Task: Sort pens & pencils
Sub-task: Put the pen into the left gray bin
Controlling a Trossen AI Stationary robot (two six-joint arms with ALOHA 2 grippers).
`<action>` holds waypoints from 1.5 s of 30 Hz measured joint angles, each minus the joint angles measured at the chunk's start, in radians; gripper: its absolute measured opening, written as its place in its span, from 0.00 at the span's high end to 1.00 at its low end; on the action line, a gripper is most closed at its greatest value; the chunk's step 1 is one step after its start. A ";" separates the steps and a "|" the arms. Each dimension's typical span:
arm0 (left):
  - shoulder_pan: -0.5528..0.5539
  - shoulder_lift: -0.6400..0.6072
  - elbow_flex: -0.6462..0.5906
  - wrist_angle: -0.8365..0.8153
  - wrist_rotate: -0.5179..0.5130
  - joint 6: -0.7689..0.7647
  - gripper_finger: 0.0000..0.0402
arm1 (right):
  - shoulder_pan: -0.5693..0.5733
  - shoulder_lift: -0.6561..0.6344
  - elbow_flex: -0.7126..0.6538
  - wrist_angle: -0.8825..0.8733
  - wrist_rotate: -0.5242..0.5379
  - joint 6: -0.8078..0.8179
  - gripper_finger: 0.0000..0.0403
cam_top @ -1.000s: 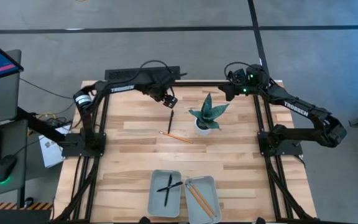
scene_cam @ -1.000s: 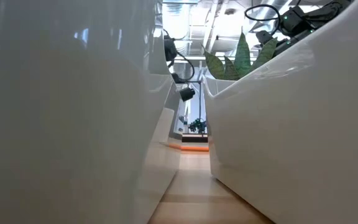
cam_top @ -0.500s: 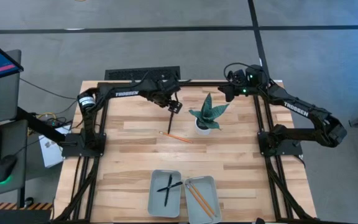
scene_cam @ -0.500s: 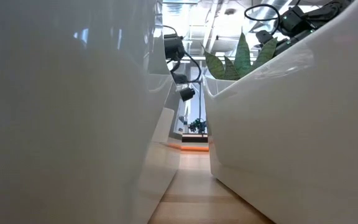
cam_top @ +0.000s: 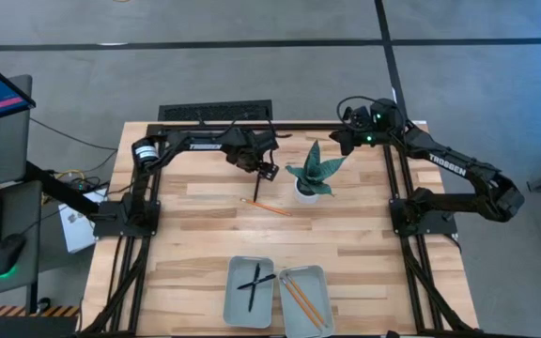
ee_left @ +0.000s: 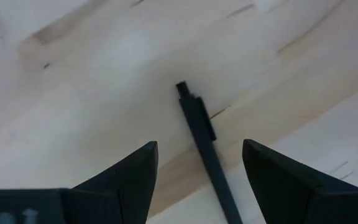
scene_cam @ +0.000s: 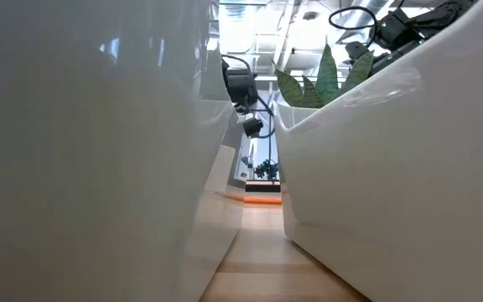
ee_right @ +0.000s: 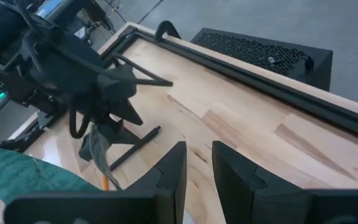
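My left gripper lowers its fingers next and closes on the black pen only after that: the fingers hover above and on either side of the pen, so closing now would miss it.
A black pen (cam_top: 256, 188) lies flat on the wood near the table's far middle, and the left wrist view shows its clip end (ee_left: 197, 118). My left gripper (cam_top: 266, 170) hovers over it, open, with a finger on each side of the pen (ee_left: 199, 145) and touching nothing. An orange pencil (cam_top: 267, 207) lies just nearer on the table. The left grey tray (cam_top: 250, 291) holds two crossed pens, and the right tray (cam_top: 305, 299) holds pencils. My right gripper (cam_top: 339, 138) waits above the far right, its fingers (ee_right: 199, 163) a narrow gap apart.
A potted plant (cam_top: 313, 174) stands right of the pen, close to my left gripper. The two trays sit at the near edge, and their white walls (scene_cam: 376, 168) fill the low view. Bare wood lies between the pencil and the trays.
My left gripper has moved toward the table's right and near edge and come down over the lying pen, its arm stretching out further. The pen and pencil have stayed where they were.
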 joint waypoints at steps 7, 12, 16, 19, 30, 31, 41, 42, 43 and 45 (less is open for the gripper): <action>-0.007 0.022 0.000 -0.001 0.015 -0.011 0.44 | 0.003 0.000 0.000 -0.001 0.000 0.000 0.76; -0.006 0.019 0.002 -0.005 -0.008 -0.030 0.44 | 0.003 0.000 0.000 -0.001 0.000 0.000 0.76; -0.009 0.019 0.002 -0.015 -0.012 -0.033 0.44 | 0.003 0.000 0.000 -0.001 0.000 0.000 0.76; -0.015 0.019 0.002 -0.012 -0.011 -0.037 0.44 | 0.003 0.000 0.000 -0.001 0.000 0.000 0.76; -0.039 0.056 0.004 -0.028 -0.005 -0.042 0.44 | 0.004 0.000 0.000 -0.001 0.000 0.000 0.76; -0.039 0.060 0.006 -0.028 -0.006 -0.042 0.44 | 0.004 0.000 0.000 -0.002 0.000 0.000 0.76; -0.039 0.063 0.004 -0.027 -0.005 -0.012 0.47 | 0.006 0.000 0.000 -0.002 0.000 0.000 0.76; -0.040 0.064 0.004 -0.028 -0.005 -0.009 0.49 | 0.006 0.000 0.000 -0.002 0.000 0.000 0.76; -0.040 0.064 0.003 -0.028 -0.007 -0.008 0.52 | 0.006 0.000 0.000 -0.002 0.000 0.000 0.76; -0.040 0.064 0.003 -0.031 -0.011 -0.007 0.57 | 0.006 0.000 0.000 -0.002 0.000 0.000 0.76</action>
